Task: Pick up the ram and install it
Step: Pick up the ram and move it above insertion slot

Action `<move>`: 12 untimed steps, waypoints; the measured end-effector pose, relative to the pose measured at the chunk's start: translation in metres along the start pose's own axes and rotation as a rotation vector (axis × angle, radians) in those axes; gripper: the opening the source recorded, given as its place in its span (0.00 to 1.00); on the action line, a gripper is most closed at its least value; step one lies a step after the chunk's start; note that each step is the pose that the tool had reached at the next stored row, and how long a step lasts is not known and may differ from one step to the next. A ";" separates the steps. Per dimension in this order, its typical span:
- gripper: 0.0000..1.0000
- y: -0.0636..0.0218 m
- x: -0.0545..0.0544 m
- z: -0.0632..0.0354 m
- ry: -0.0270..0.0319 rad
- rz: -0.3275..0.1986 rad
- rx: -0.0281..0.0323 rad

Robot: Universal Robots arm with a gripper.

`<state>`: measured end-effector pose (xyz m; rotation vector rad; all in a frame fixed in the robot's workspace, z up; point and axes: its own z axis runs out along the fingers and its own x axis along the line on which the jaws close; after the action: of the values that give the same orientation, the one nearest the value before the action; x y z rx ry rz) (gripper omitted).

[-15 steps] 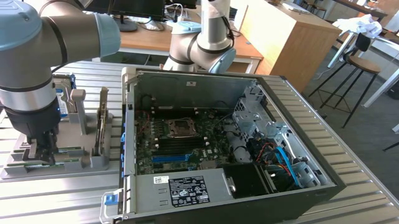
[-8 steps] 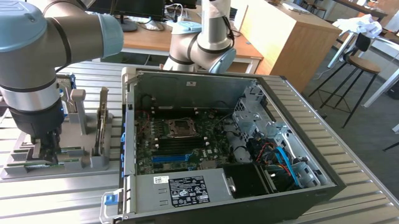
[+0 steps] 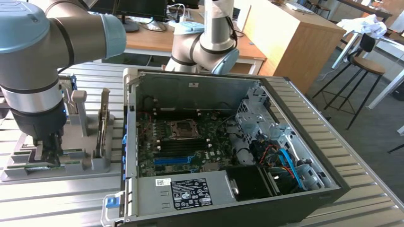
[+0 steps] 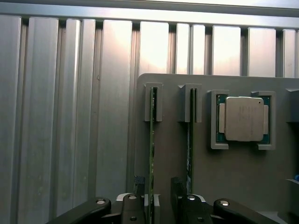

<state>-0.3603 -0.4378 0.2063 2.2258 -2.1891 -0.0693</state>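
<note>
I will next grab the ram by its exposed top edge (image 3: 48, 164) near its middle to pick it up, as the holder's slots hold it from below.
Two rams stand on edge in slots of a grey holder (image 4: 233, 172). My gripper (image 4: 157, 189) is open, with one ram (image 4: 152, 140) running between its two fingers (image 4: 138, 186) and a gap on each side. The second ram (image 4: 190, 135) stands in the neighbouring slot, just outside the other finger. In the exterior view my gripper (image 3: 47, 149) is lowered onto the holder (image 3: 88, 163) at the exterior view's left, beside the open computer case (image 3: 189, 80).
A square silver processor chip (image 4: 244, 119) lies in a pocket of the holder. A tall expansion card (image 3: 104, 120) stands on edge in it. The motherboard (image 3: 183, 144) lies inside the case, with a power supply (image 3: 183, 189) at the near side. A second robot arm (image 3: 211, 42) stands behind.
</note>
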 end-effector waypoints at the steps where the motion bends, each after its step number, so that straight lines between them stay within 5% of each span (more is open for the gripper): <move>1: 0.36 -0.0001 0.000 0.0000 0.0000 0.000 0.0000; 12: 0.36 0.0001 0.005 -0.0001 -0.0001 0.000 0.0001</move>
<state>-0.3603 -0.4429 0.2062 2.2258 -2.1893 -0.0693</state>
